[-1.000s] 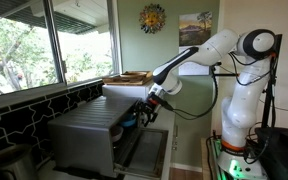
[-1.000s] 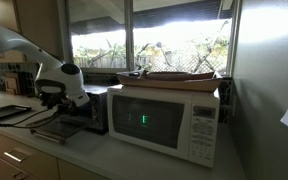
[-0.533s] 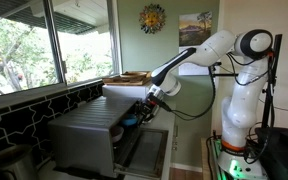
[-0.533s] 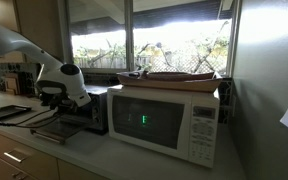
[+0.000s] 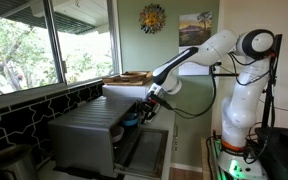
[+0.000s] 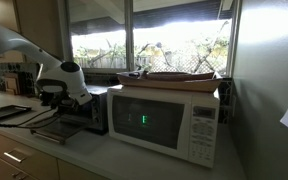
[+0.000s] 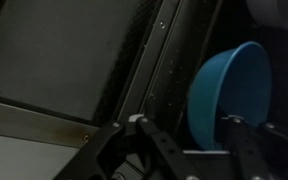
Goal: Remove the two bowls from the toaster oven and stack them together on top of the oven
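Note:
My gripper will next grab the bowl's rim nearest the open front of the oven, and this leaves the bowl's base free. Then my gripper can set the light blue bowl (image 7: 232, 88) on top of the oven.
The grey toaster oven (image 5: 84, 135) stands with its front door (image 5: 144, 150) dropped open; it also shows in an exterior view (image 6: 89, 108) behind the arm. My gripper (image 5: 144, 112) is at the oven's open front. In the wrist view the light blue bowl (image 7: 232, 88) lies in the dark interior. The gripper (image 7: 184, 122) is open; one finger overlaps the bowl and the other stands outside it, to its left. The blue bowl shows by the gripper in an exterior view (image 5: 130, 120). The pinkish bowl is visible inside the oven in an exterior view.
A white microwave (image 6: 169, 120) stands next to the oven with a flat wooden tray (image 6: 174, 75) on top; the tray also shows in an exterior view (image 5: 129, 77). Windows run behind the counter. A pinkish bowl (image 7: 279, 10) sits at the wrist view's top right.

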Motion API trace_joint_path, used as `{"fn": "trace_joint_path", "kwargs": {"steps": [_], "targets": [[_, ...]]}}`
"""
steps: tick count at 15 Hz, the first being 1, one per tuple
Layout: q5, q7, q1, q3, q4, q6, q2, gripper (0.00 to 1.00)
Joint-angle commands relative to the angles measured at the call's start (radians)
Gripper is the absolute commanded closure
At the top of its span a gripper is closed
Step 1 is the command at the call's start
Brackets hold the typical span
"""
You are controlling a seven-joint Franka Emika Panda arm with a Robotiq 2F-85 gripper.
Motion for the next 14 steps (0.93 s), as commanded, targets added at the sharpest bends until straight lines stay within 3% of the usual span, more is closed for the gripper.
{"fn": "trace_joint_path", "kwargs": {"steps": [1, 5, 6, 7, 9, 14], "targets": [[-0.054, 0.033, -0.009, -0.008, -0.004, -0.032, -0.026, 0.69], [-0.071, 0.03, -0.008, -0.016, 0.006, -0.03, -0.054, 0.99], [-0.075, 0.03, -0.009, -0.019, 0.007, -0.033, -0.065, 0.99], [-0.084, 0.036, -0.013, -0.02, 0.009, -0.037, -0.074, 0.91], [-0.102, 0.035, -0.017, -0.025, 0.005, -0.052, -0.086, 0.99], [-0.298, 0.051, -0.061, -0.045, -0.001, -0.226, -0.153, 0.99]]}}
